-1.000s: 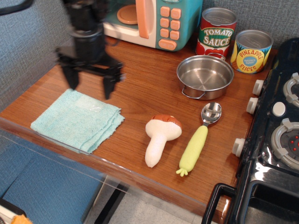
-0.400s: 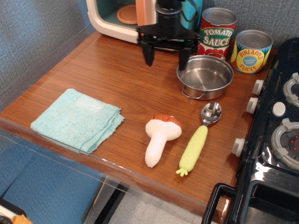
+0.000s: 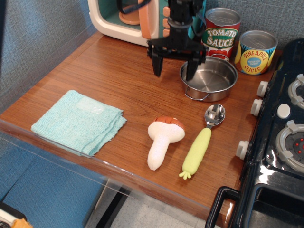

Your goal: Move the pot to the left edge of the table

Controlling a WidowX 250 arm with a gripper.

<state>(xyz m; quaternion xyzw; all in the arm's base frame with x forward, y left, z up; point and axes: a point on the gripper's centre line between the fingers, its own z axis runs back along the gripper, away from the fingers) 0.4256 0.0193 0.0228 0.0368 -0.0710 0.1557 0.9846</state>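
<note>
The pot goes to the table edge between microwave and cloth, so next my gripper should grab its steel rim (image 3: 181, 76).
The pot (image 3: 211, 79), a small shallow shiny steel pan with thin wire loop handles, sits upright and empty on the wooden table (image 3: 118, 90) at the back right, in front of two cans. My black gripper (image 3: 174, 72) hangs open just left of the pot. Its right finger (image 3: 191, 69) is at the pot's left rim, its left finger (image 3: 156, 66) is over bare wood. It holds nothing.
A toy microwave (image 3: 142, 19) stands at the back. A tomato sauce can (image 3: 219, 32) and a pineapple can (image 3: 255, 51) stand behind the pot. A teal cloth (image 3: 78, 121) lies at the left front. A toy mushroom (image 3: 162, 140) and a green-handled spoon (image 3: 202, 142) lie in front. A black toy stove (image 3: 280, 142) is on the right.
My gripper has swept from over the cloth at the left across to the back, then moved right and lower to the pot's left rim. The pot has not moved.
</note>
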